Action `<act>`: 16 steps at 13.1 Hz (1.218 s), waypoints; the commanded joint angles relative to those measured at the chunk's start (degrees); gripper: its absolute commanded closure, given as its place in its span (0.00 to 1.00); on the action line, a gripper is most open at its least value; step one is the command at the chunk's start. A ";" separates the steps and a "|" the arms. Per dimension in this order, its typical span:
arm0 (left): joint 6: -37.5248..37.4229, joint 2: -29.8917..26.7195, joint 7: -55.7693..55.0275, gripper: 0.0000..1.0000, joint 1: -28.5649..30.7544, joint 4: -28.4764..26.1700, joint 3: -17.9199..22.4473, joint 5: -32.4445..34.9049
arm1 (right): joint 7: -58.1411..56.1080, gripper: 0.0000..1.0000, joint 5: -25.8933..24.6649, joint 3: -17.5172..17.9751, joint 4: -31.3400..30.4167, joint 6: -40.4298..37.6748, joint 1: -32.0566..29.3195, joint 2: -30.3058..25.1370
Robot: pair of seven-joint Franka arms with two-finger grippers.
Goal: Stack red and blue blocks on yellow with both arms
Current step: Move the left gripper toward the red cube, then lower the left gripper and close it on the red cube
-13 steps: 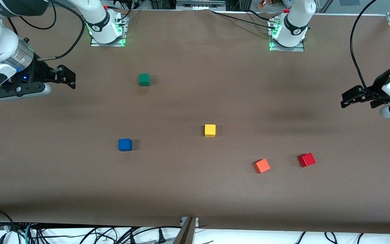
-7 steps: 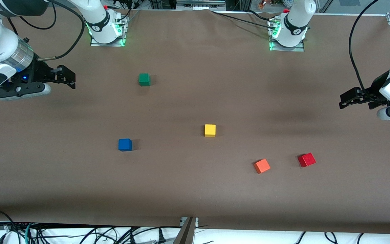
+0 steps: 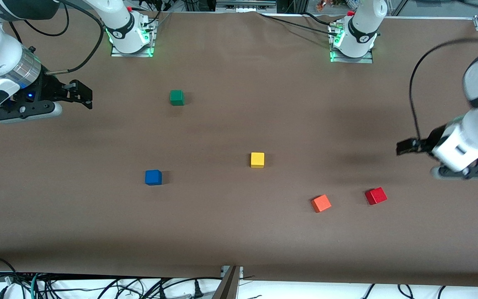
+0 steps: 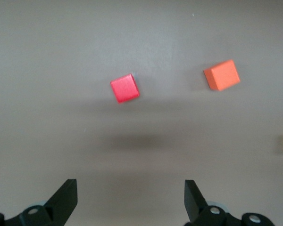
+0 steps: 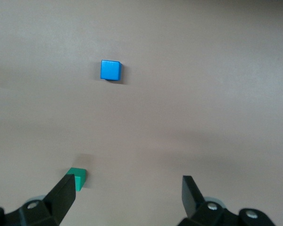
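The red cube (image 3: pixel 376 195) needs to be stacked on the yellow cube (image 3: pixel 257 160). My left gripper needs to pick it up next by its two opposite sides.
The yellow cube (image 3: pixel 257 160) sits near the table's middle. The blue cube (image 3: pixel 153 177) lies toward the right arm's end, and also shows in the right wrist view (image 5: pixel 110 70). The red cube (image 3: pixel 376 195) lies toward the left arm's end, and also shows in the left wrist view (image 4: pixel 125 88). My left gripper (image 3: pixel 405 147) hangs open and empty over bare table close to the red cube; its jaws are wide apart (image 4: pixel 130 189). My right gripper (image 3: pixel 84 96) waits open and empty over the right arm's end (image 5: pixel 127 186).
An orange cube (image 3: pixel 321 203) lies beside the red one, toward the middle, and shows in the left wrist view (image 4: pixel 221 75). A green cube (image 3: pixel 176 97) sits farther from the front camera than the blue one, and shows in the right wrist view (image 5: pixel 79 178). The table's front edge has cables below it.
My left arm has swung down and inward, bringing its gripper much closer to the red cube. The right arm and all cubes have not moved.
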 commanded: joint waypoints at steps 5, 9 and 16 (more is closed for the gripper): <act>11.12 13.48 -7.83 0.00 1.35 1.23 -0.01 0.00 | -0.33 0.00 0.12 0.53 0.61 -0.34 -0.81 -0.01; 23.40 16.92 -10.12 0.00 2.67 -4.72 -0.09 -0.35 | -0.33 0.00 0.12 0.53 0.69 -0.25 -0.90 0.07; 34.69 18.41 -15.05 0.00 1.70 -10.90 -0.09 -0.35 | -0.33 0.00 0.12 0.53 0.69 -0.08 -0.99 0.07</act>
